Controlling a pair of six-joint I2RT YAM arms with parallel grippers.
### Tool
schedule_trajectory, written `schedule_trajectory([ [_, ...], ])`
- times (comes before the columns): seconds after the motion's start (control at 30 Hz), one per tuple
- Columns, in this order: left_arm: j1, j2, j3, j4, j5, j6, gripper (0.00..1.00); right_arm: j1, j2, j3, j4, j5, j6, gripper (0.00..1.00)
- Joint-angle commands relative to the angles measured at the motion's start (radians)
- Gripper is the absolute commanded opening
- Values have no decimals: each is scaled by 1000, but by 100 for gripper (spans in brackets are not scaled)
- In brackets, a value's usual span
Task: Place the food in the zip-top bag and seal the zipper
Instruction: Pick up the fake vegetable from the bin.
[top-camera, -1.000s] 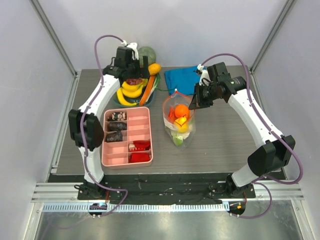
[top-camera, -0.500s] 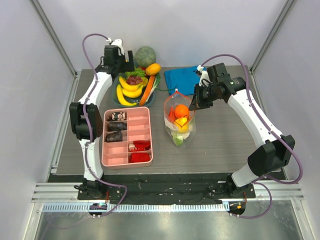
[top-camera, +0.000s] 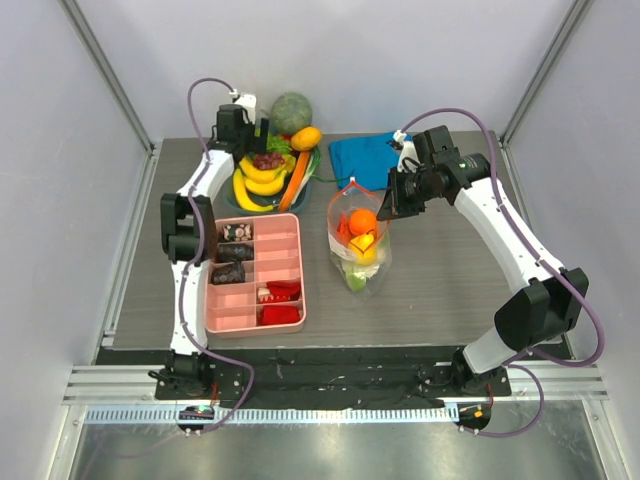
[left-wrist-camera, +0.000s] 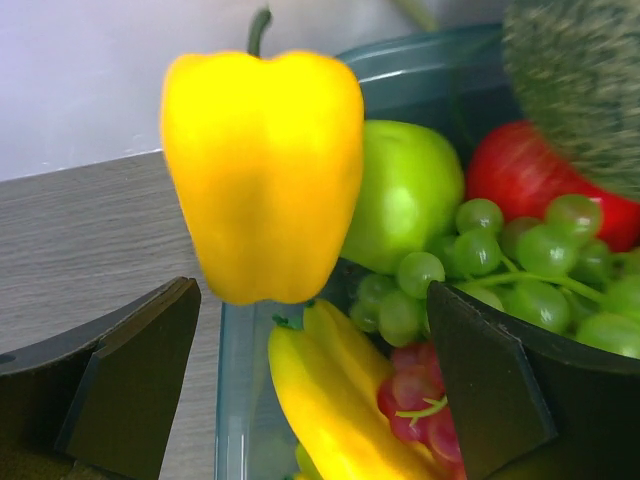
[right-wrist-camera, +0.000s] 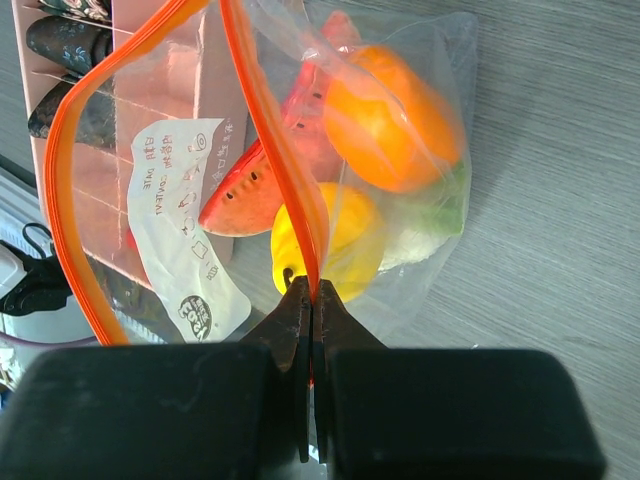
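Note:
The yellow pepper (left-wrist-camera: 262, 170) should go into the zip-top bag with its stem end first, so my left gripper should next grab it across its narrow end (left-wrist-camera: 268, 268) opposite the stem.
The zip-top bag (top-camera: 358, 245) stands mid-table with its mouth open, holding an orange (right-wrist-camera: 390, 115), a watermelon slice (right-wrist-camera: 250, 195), a yellow lemon (right-wrist-camera: 335, 240) and a green leaf (right-wrist-camera: 432, 225). My right gripper (right-wrist-camera: 308, 292) is shut on the orange-red zipper (right-wrist-camera: 285, 170) at the right end of the mouth; it also shows in the top view (top-camera: 385, 205). My left gripper (left-wrist-camera: 310, 340) is open and empty above the food bowl (top-camera: 270, 178), over bananas (left-wrist-camera: 340, 400), grapes (left-wrist-camera: 500, 250), a green apple (left-wrist-camera: 405, 195) and a yellow pepper (left-wrist-camera: 262, 170).
A pink compartment tray (top-camera: 255, 272) with small dark and red pieces lies left of the bag. A folded blue cloth (top-camera: 365, 155) lies at the back. A round green melon (top-camera: 291, 110) lies at the back of the bowl, with a carrot (top-camera: 296, 178) in front of it.
My left arm moved left and came down over the bowl's back-left part. The right gripper and the bag have not moved.

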Motion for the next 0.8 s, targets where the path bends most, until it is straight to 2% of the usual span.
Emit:
schedule_trajectory([
  [0.0,18,47,91,109,-29,66,100,1,-6,5,33,0,-10,1],
  [0.13,18,83,114,147,-20,69,98,2,-3,5,32,3,-8,1],
  [0.27,18,89,113,184,-12,69,89,2,-1,8,33,6,-5,1],
  [0.37,18,97,127,190,-12,84,78,2,0,8,32,6,-5,1],
  [0.43,18,94,131,187,-20,92,63,2,2,8,32,6,-7,1],
  [0.5,18,66,117,189,-29,80,49,1,2,9,33,6,-8,1],
  [0.67,18,-116,-11,189,11,34,44,2,6,17,38,12,-8,1],
  [0.73,16,-193,-59,189,22,-2,39,1,6,22,36,15,-8,1],
  [0.77,14,-243,-135,187,29,-28,38,2,5,23,36,14,-11,1],
])
